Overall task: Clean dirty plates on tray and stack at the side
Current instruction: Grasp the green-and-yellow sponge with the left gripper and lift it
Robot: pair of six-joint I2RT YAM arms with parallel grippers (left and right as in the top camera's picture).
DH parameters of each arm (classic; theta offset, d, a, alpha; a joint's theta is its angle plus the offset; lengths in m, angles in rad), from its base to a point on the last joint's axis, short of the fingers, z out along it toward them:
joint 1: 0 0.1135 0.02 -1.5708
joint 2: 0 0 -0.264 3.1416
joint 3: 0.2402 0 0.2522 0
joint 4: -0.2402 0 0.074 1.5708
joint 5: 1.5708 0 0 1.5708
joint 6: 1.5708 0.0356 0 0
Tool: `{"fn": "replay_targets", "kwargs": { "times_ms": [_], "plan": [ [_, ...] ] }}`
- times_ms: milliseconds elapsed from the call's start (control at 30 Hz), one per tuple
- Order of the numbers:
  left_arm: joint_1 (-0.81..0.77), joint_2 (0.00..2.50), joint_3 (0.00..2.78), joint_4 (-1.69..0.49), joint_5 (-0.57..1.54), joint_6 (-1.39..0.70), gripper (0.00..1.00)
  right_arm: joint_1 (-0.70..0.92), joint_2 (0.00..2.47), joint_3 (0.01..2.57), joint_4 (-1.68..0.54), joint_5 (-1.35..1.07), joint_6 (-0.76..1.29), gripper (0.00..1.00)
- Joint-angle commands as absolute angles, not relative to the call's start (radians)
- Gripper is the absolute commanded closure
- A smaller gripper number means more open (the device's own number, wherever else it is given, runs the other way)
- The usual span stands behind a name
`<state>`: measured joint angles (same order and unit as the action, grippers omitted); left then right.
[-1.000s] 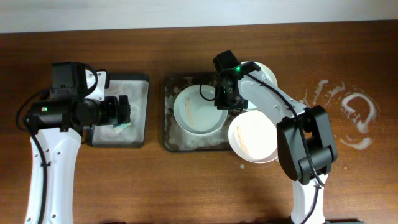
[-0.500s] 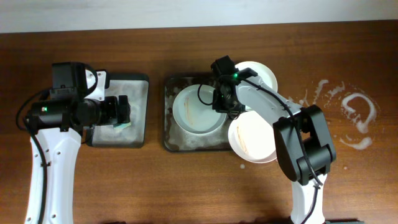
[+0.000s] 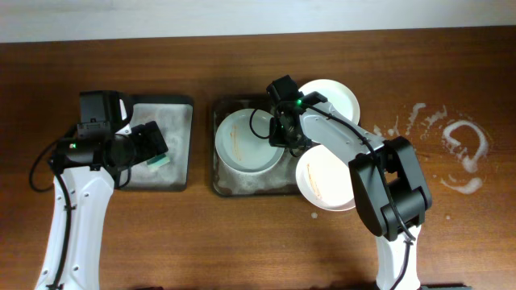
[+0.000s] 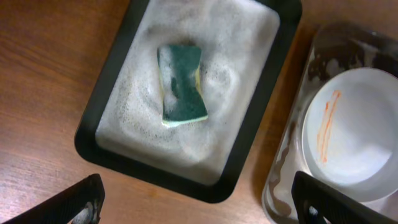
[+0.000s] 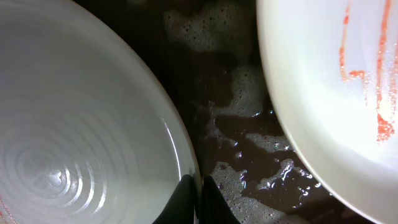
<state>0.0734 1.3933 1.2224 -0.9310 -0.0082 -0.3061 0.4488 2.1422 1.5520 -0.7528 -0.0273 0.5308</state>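
Next, my left gripper grabs the green sponge across its narrow middle [image 3: 157, 159] [image 4: 181, 85] from above, which leaves the sponge's bottom free to scrub the plates.
A white plate [image 3: 246, 143] with an orange smear lies in the foam-streaked dark tray [image 3: 230, 185]. My right gripper [image 3: 280, 135] is shut on its right rim; in the right wrist view the two black fingertips [image 5: 185, 198] pinch the rim of this plate [image 5: 81, 124]. A second smeared plate [image 3: 326, 179] overlaps the tray's right edge, and its rim [image 5: 323, 93] shows above the foamy tray floor [image 5: 249, 155]. A third plate [image 3: 332, 97] sits behind it. My left gripper [image 4: 199, 205] hangs open over the table near the sponge tray, holding nothing. The tray [image 4: 289, 155] and plate [image 4: 354, 130] lie to its right.
A green sponge [image 4: 180, 84] lies in foam inside a smaller black tray [image 4: 266, 93], seen at the left from above [image 3: 173, 113]. White foam splashes [image 3: 459, 145] mark the wooden table at the far right.
My right gripper has shut on the plate's rim, and the plate has shifted a little to the left in the tray. The left arm has swung slightly to the right.
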Motion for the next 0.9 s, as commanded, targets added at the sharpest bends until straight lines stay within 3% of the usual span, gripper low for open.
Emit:
{"fn": "replay_targets", "kwargs": {
  "times_ms": [0, 67, 200, 233, 467, 733, 800, 867],
  "plan": [
    [0.078, 1.396, 1.143, -0.836, -0.027, -0.37, 0.06, 0.458, 2.193, 1.541, -0.751, -0.025, 0.54, 0.96],
    [0.078, 1.401, 1.082, -0.765, -0.027, -0.369, 0.06, 0.458, 2.193, 1.541, -0.751, -0.025, 0.54, 0.96],
    [0.078, 1.478, 0.976, -0.584, -0.026, -0.39, 0.4, 0.458, 2.193, 1.541, -0.751, -0.026, 0.54, 0.96],
    [0.078, 1.509, 0.99, -0.585, -0.022, -0.402, 0.45, 0.458, 2.193, 1.541, -0.751, -0.026, 0.54, 0.96],
    [0.078, 1.825, 1.438, -1.029, -0.02, -0.353, 0.45, 0.458, 2.193, 1.541, -0.751, -0.025, 0.54, 0.96],
    [0.085, 2.054, 1.516, -0.994, -0.036, -0.294, 0.48, 0.458, 2.193, 1.541, -0.755, -0.025, 0.54, 0.96],
    [0.104, 2.062, 1.515, -0.97, -0.042, -0.294, 0.54, 0.458, 2.193, 1.541, -0.754, -0.025, 0.54, 0.96],
    [0.123, 2.062, 1.515, -0.956, -0.042, -0.294, 0.69, 0.458, 2.193, 1.541, -0.754, -0.025, 0.54, 0.96]
  ]
}}
